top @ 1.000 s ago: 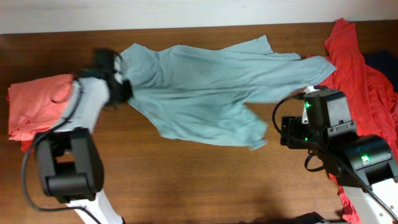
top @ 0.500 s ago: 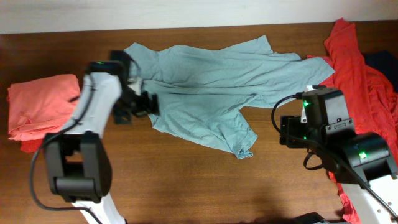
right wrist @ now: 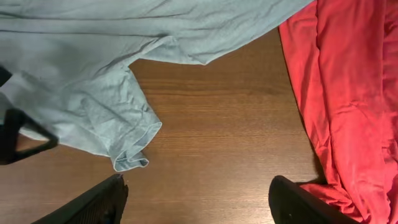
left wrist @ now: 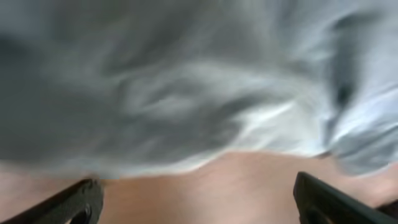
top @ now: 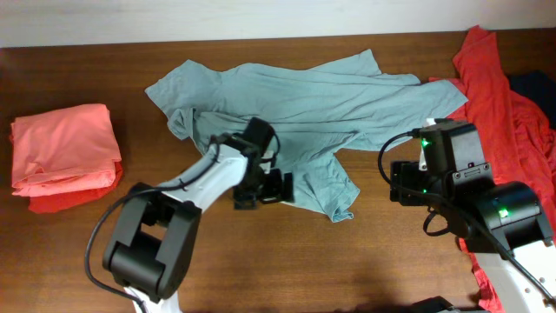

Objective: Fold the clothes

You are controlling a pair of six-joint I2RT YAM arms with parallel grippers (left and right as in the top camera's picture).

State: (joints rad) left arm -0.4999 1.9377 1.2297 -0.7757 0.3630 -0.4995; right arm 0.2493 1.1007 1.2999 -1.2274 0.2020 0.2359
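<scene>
I should next take hold of the pale grey-blue T-shirt (top: 304,104) by its front edge (top: 292,202) with my left gripper, to stretch it between both grippers and flatten it for folding.
The pale grey-blue T-shirt (top: 304,104) lies spread and wrinkled across the back middle of the table, with one corner bunched at its front hem (top: 340,211). My left gripper (top: 263,188) hovers open at the shirt's front edge, holding nothing. The left wrist view is blurred, showing grey fabric (left wrist: 186,81) ahead of the open left gripper (left wrist: 202,205) and bare wood between the fingers. My right gripper (top: 395,183) stands open over bare wood, right of the bunched hem (right wrist: 130,155). In its own view the right gripper (right wrist: 196,202) is empty.
A folded salmon-pink garment (top: 65,152) lies at the left edge. A loose red garment (top: 495,78) is heaped along the right side, also at the right of the right wrist view (right wrist: 348,93). A dark cloth (top: 534,87) lies behind it.
My left gripper opened and let go of the shirt's left edge, then swept right and forward to the front hem. The shirt's left part has settled flat. The right arm stayed still.
</scene>
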